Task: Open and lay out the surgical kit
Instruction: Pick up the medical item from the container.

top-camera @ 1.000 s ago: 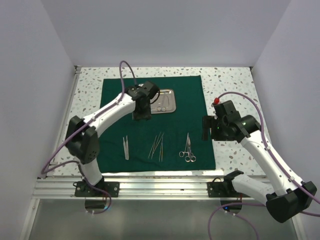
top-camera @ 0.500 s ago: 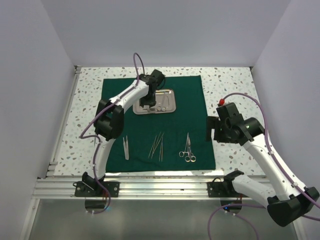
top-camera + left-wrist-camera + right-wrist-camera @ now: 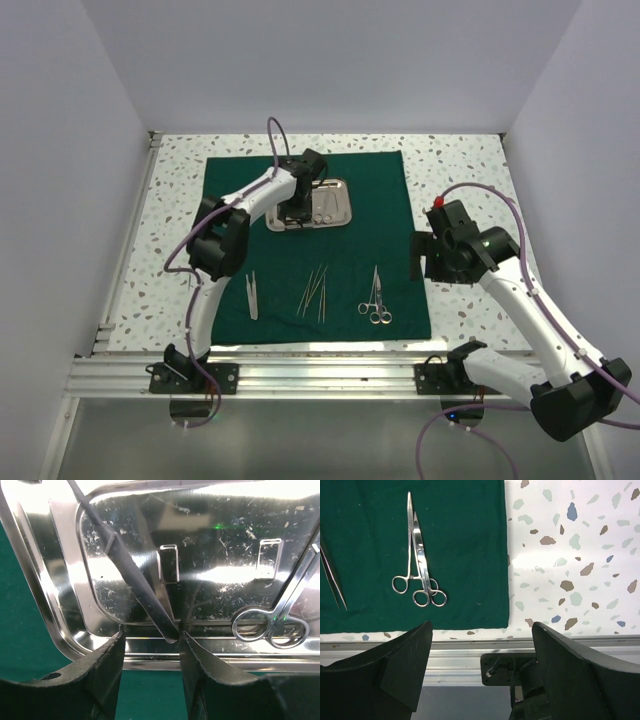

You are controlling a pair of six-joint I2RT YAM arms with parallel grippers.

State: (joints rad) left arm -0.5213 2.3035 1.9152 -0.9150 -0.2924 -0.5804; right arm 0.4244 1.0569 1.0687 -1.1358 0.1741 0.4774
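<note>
The dark-handled instrument needs to be laid on the cloth, so my left gripper should next grab it by its handle end at the tray's near rim, with the instrument's narrow end ahead.
The dark green cloth lies spread flat on the table. The steel tray sits on its far middle. My left gripper hangs low over the tray's near rim, jaws apart. The end of a dark-handled instrument lies in the tray between my fingers, close to the right finger. Ring-handled scissors lie in the tray to the right. On the cloth's near part lie scalpel handles, slender tweezers and ring-handled scissors, also in the right wrist view. My right gripper is open and empty above the cloth's right edge.
The speckled table top shows bare to the right of the cloth. The aluminium rail with the arm bases runs along the near edge. White walls close in the left, back and right sides.
My left gripper has moved from the cloth in front of the tray to over the tray and come down onto it. My right arm has only shifted slightly.
</note>
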